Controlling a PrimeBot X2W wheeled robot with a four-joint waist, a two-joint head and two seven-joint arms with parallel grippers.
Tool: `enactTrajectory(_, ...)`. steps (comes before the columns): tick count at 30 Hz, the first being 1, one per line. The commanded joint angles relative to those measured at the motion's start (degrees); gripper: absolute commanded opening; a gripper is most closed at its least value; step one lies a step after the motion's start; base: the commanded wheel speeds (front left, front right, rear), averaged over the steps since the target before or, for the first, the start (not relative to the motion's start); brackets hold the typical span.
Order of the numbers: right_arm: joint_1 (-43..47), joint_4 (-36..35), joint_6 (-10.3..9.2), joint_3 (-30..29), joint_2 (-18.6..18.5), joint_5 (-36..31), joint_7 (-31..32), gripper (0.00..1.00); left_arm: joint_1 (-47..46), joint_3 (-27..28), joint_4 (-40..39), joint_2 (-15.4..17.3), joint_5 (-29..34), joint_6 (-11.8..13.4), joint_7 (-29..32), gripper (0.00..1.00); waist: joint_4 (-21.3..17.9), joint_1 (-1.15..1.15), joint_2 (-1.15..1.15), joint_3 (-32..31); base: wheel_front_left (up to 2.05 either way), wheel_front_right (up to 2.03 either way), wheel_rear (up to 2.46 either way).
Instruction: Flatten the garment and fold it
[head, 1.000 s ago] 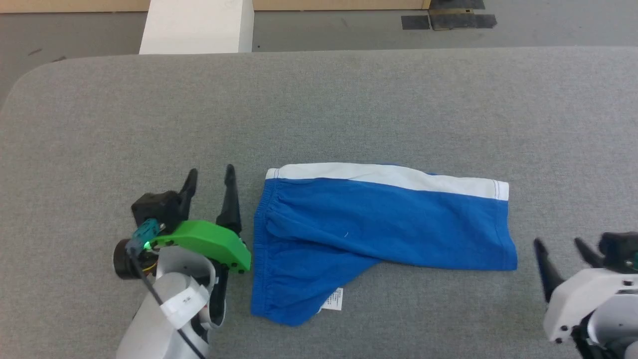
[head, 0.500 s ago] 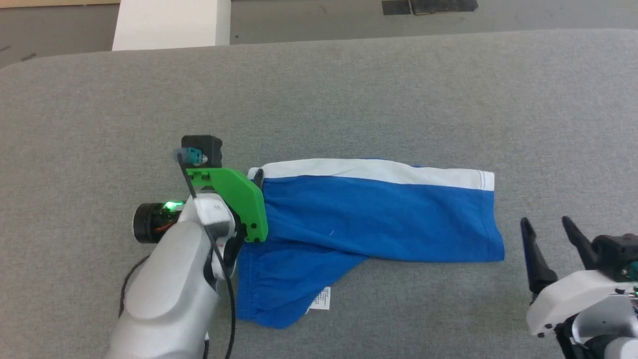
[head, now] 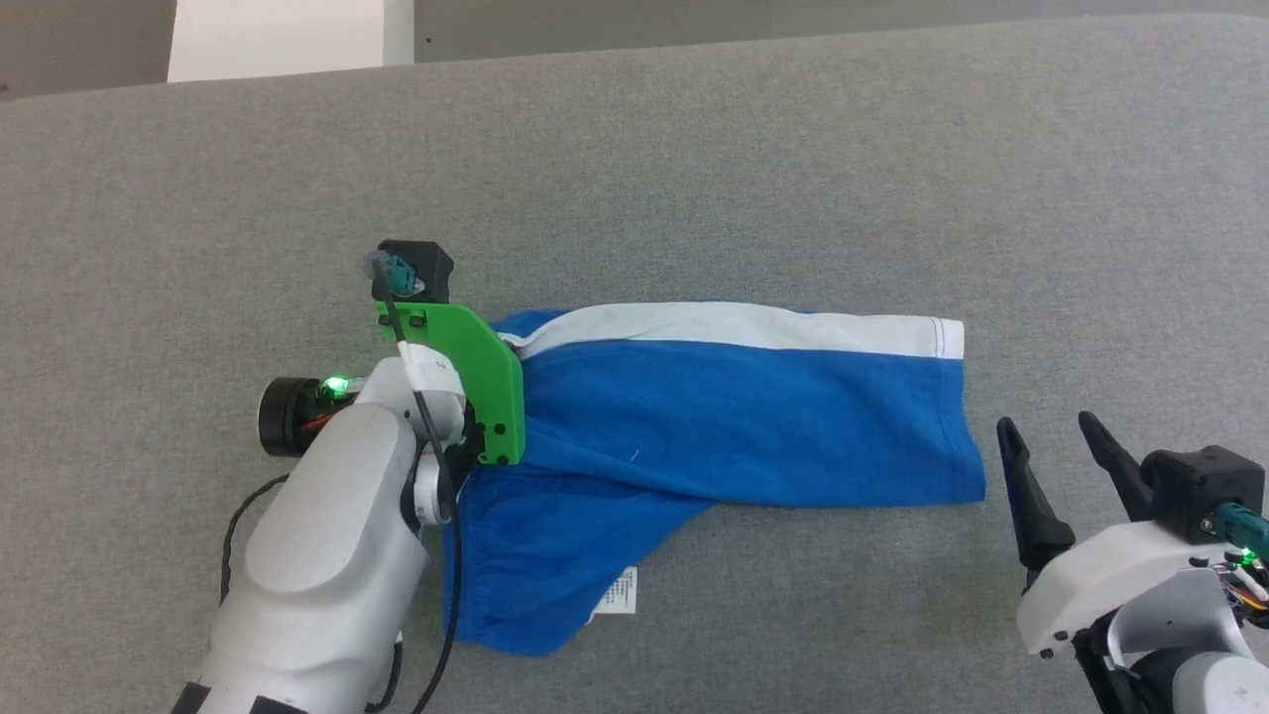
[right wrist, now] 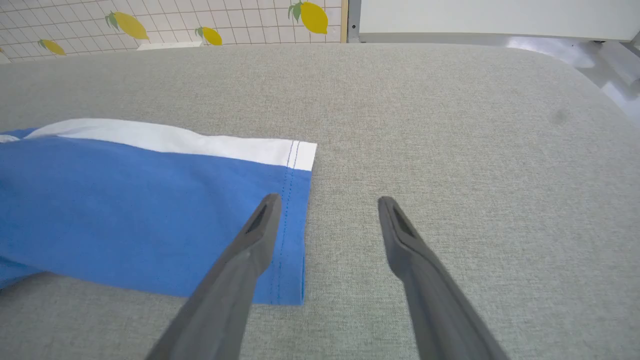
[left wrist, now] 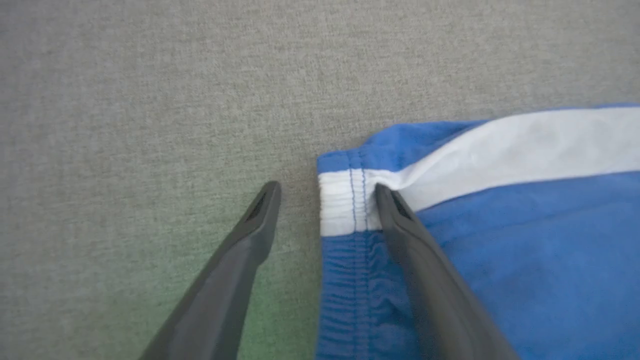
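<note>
The blue leg cloth lies flat, so the robot's left gripper needs to grab the shorts next by the waistband corner [left wrist: 344,203], where gathered elastic [left wrist: 344,288] makes a thick edge.
The bright blue shorts [head: 714,416] lie on the grey table, waistband to the left and white side stripe [head: 753,327] along the far edge. The lower leg is folded under, its white care tag [head: 617,593] showing near the front. My left gripper [left wrist: 326,189] points down and is open over the waistband's far corner [left wrist: 345,200]: one finger on bare table, the other finger [left wrist: 400,225] on the fabric. In the head view its green wrist mount [head: 486,377] hides the fingers. My right gripper [head: 1048,424] stands open just right of the leg hem [right wrist: 295,220], holding nothing.
The grey fabric-covered table [head: 793,149] spreads wide around the shorts. A white block [head: 278,40] stands beyond its far left edge. A tiled wall with lemon prints [right wrist: 210,20] and a white panel [right wrist: 490,17] lie past the table in the right wrist view.
My left gripper has moved from beside the waistband to its far corner and turned fingers-down. The corner fabric has bunched slightly. The head camera has shifted; the right gripper stays open by the hem.
</note>
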Motion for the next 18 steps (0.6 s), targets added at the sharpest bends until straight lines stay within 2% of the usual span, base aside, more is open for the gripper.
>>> enactTrajectory(1,-1.1,0.0,-0.1,0.4,0.1,0.3,-0.3,1.0,-0.7,-0.4,0.6,0.4,0.6,0.1,-0.8,0.75,-0.1,0.0,0.0,0.2,0.0,0.0,0.0)
enactTrajectory(2,-1.2,0.1,-0.1,0.5,0.1,0.4,-0.3,1.0,-0.7,-0.6,0.6,0.3,0.7,0.0,-1.6,0.29,-0.1,0.0,0.0,0.3,0.0,0.0,0.0)
enactTrajectory(3,-1.2,0.1,-0.1,0.6,0.1,0.4,-0.2,1.0,-0.7,-0.7,0.7,0.2,0.7,-0.2,-2.1,0.0,-0.1,0.0,0.0,0.3,0.0,0.0,0.0)
enactTrajectory(8,-2.0,0.2,-0.1,1.2,0.1,0.2,-0.1,1.0,0.4,-1.0,-0.4,-0.4,0.5,-1.0,-5.3,0.0,0.1,0.0,0.0,0.1,0.0,0.0,0.0)
enactTrajectory(13,-5.3,0.5,-0.1,0.8,0.1,-1.0,-0.1,1.0,3.3,-1.2,-3.7,-0.4,0.8,-0.2,-8.7,0.0,0.7,0.0,0.0,0.2,0.0,0.0,0.0)
enactTrajectory(18,-11.5,5.1,-0.1,-2.1,0.1,-0.3,3.9,1.0,5.8,-2.1,-7.5,-0.5,1.0,-0.2,-10.1,0.0,2.1,0.0,0.0,1.5,0.0,0.0,0.0)
